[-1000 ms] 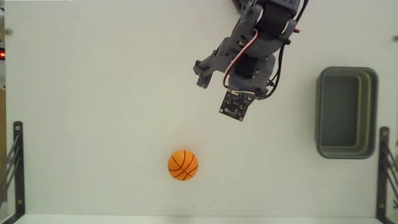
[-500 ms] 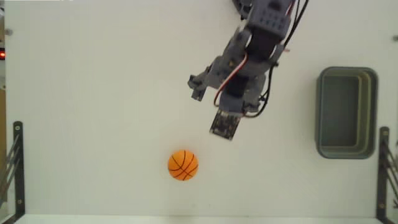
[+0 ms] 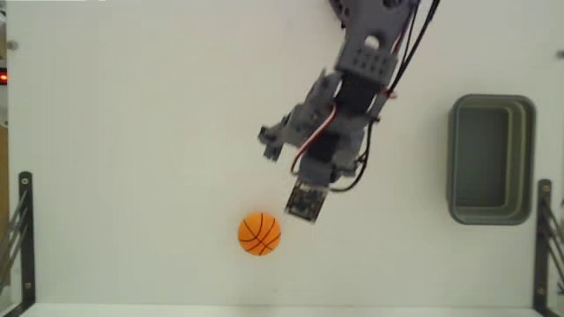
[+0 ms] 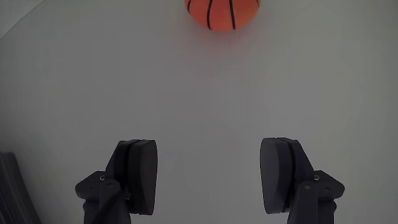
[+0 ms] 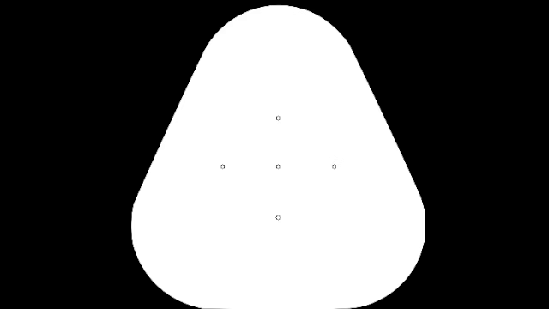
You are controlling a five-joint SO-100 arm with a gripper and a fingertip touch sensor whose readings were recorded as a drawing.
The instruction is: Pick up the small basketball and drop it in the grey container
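The robot has to drop the small basketball in the grey container, so the gripper should next grab the small basketball's round orange body [image 3: 260, 233].
The small basketball [image 3: 259, 233], orange with black seams, rests on the white table near the front in the fixed view. It shows at the top edge of the wrist view as the basketball [image 4: 222, 12]. My gripper [image 3: 284, 172] hangs above and to the right of the ball, apart from it. In the wrist view the gripper [image 4: 211, 171] is open, with its dark fingers [image 4: 140, 174] spread wide over bare table and nothing between them. The grey container [image 3: 452, 158] stands hollow at the far right.
Black metal brackets stand at the left edge [image 3: 23, 231] and the right edge [image 3: 544, 239] of the table. The arm [image 3: 374, 44] reaches in from the top. A wide stretch of white table lies between ball and container.
The arm has stretched down and left toward the ball, so the gripper is now closer to it. Ball and container have not moved.
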